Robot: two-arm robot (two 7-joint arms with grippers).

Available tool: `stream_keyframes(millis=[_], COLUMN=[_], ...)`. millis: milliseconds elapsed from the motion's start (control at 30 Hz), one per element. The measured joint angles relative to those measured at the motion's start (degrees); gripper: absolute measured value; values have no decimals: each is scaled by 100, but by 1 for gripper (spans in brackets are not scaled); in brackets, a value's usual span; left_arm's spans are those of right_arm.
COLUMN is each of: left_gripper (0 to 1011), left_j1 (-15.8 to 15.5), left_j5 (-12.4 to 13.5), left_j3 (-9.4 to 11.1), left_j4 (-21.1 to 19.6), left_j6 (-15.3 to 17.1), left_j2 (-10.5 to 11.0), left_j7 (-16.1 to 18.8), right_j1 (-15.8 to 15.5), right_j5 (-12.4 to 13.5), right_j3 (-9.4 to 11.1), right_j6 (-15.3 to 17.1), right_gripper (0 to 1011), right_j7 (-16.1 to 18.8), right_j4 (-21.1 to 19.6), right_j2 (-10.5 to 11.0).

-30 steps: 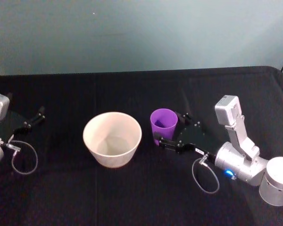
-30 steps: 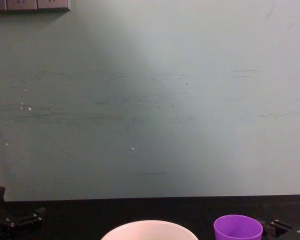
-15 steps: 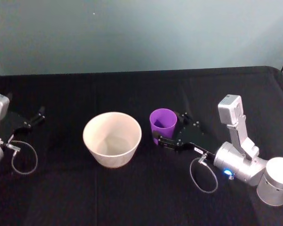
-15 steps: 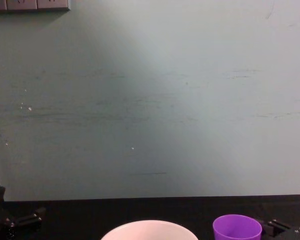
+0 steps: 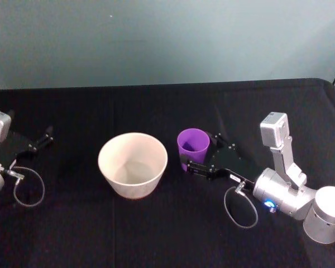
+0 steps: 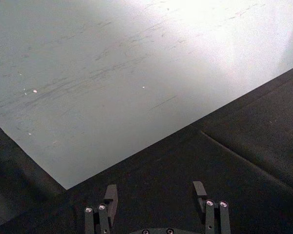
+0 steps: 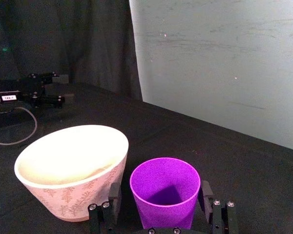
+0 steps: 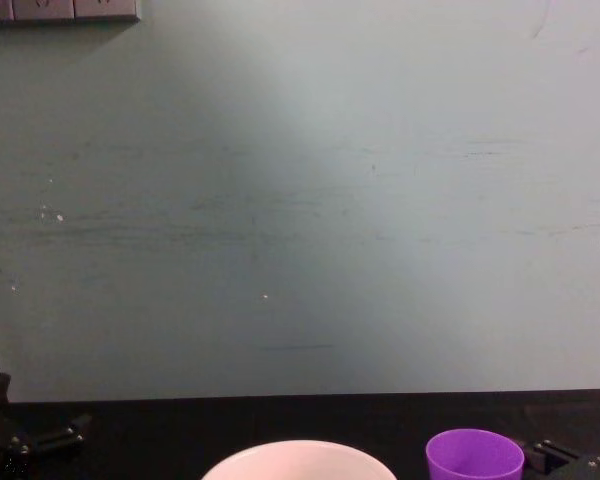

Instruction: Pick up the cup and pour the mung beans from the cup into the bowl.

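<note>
The cup needs to be grabbed by its outer side (image 7: 162, 214) with my right gripper next. The cup's open rim then stays free to pour the mung beans into the bowl (image 7: 73, 170).
The purple cup (image 5: 193, 145) stands upright on the black table, just right of the whitish bowl (image 5: 103, 158). My right gripper (image 5: 201, 151) is open around the cup, one finger on each side of it at table level. In the right wrist view the cup (image 7: 165, 195) sits between the black fingers (image 7: 114, 196), beside the bowl (image 7: 71, 161). Its inside is purple and shadowed, and the mung beans are out of view. The chest view catches the tops of the cup (image 8: 474, 455) and the bowl (image 8: 300, 460). My left gripper (image 5: 42, 139) rests open at the table's left, nothing between its fingers (image 6: 111, 195).
A grey cable loop (image 5: 240, 209) hangs beside the right wrist and another (image 5: 28, 190) lies by the left arm. A pale green wall (image 8: 300, 200) rises behind the table's far edge. A white cylindrical arm joint (image 5: 326, 215) sits at the near right.
The right wrist has shifted slightly, with its fingers still on either side of the cup. The cup has shifted very slightly left, towards the bowl; the bowl and the left arm have not moved.
</note>
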Motion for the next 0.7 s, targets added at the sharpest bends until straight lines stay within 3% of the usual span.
stream_keyframes(millis=[367, 700], left_gripper=[1000, 1000], left_j1=[0, 0], left_j5=[0, 0], left_j3=[0, 0], left_j4=[0, 0], left_j6=[0, 0], left_j2=[0, 0], left_j7=[0, 0], right_j1=[0, -5], right_j5=[0, 0], right_j3=[0, 1], right_j6=[2, 2], right_gripper=[1002, 804], right_j7=[3, 3], right_j4=[-5, -11], right_j2=[3, 3])
